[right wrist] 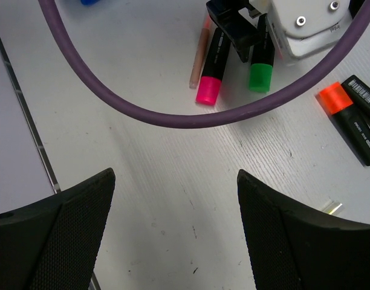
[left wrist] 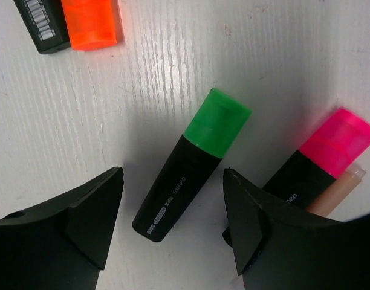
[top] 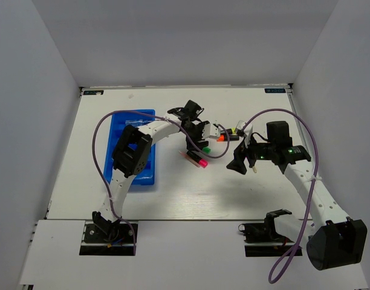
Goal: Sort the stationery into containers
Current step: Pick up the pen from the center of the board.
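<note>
The green-capped highlighter would stay on the tabletop if I lifted my left gripper now, its fingers wide apart with gaps beside the highlighter's body.
My left gripper is open, low over the table, its fingers on either side of the black body of a green-capped highlighter without touching it. A pink-capped highlighter and a pink-orange tube lie just right of the right finger. An orange-capped highlighter lies further off. In the top view the left gripper is at mid-table, right of the blue tray. My right gripper is open and empty above bare table; in the top view it hangs right of the group.
The left arm's purple cable arcs across the right wrist view, in front of the pink-capped and green-capped highlighters. A small clear item lies near the right finger. White walls enclose the table.
</note>
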Available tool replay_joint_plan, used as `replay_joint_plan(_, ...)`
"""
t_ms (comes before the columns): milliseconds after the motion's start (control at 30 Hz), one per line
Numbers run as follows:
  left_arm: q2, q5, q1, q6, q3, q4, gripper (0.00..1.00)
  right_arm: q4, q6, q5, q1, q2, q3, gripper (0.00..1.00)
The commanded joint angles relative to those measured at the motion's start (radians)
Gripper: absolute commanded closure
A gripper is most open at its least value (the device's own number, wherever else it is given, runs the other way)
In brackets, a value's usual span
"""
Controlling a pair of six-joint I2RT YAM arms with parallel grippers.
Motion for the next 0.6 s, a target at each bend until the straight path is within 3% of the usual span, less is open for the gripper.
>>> replay_joint_plan(0, 0.006, 0.055, -0.001, -0.008, 0.028, -0.01, 0.23, 0.0, -0.006, -0.03, -0.006, -0.015, -0.008, 0.17)
replay_joint_plan(100, 0.02, 0.067, -0.003, -0.018, 0.034, -0.01, 0.24, -0.004, -0.011, -0.034, -0.007, -0.015, -0.007, 0.17)
replay_joint_plan(267, 0.034, 0.089, -0.001, -0.024, 0.042, -0.042, 0.42, -0.003, -0.015, -0.039, -0.007, -0.02, -0.007, 0.17)
replay_joint_plan(400, 0.033, 0.095, -0.001, -0.011, 0.033, -0.111, 0.5, -0.009, -0.015, -0.045, -0.009, -0.025, -0.007, 0.17)
replay_joint_plan(500, 0.028, 0.107, 0.002, -0.011, 0.029, -0.151, 0.51, -0.012, -0.015, -0.054, -0.007, -0.032, -0.004, 0.17)
replay_joint_plan(567, 0.034, 0.119, 0.003, -0.017, 0.035, -0.188, 0.47, -0.014, -0.015, -0.056, -0.009, -0.034, -0.005, 0.17)
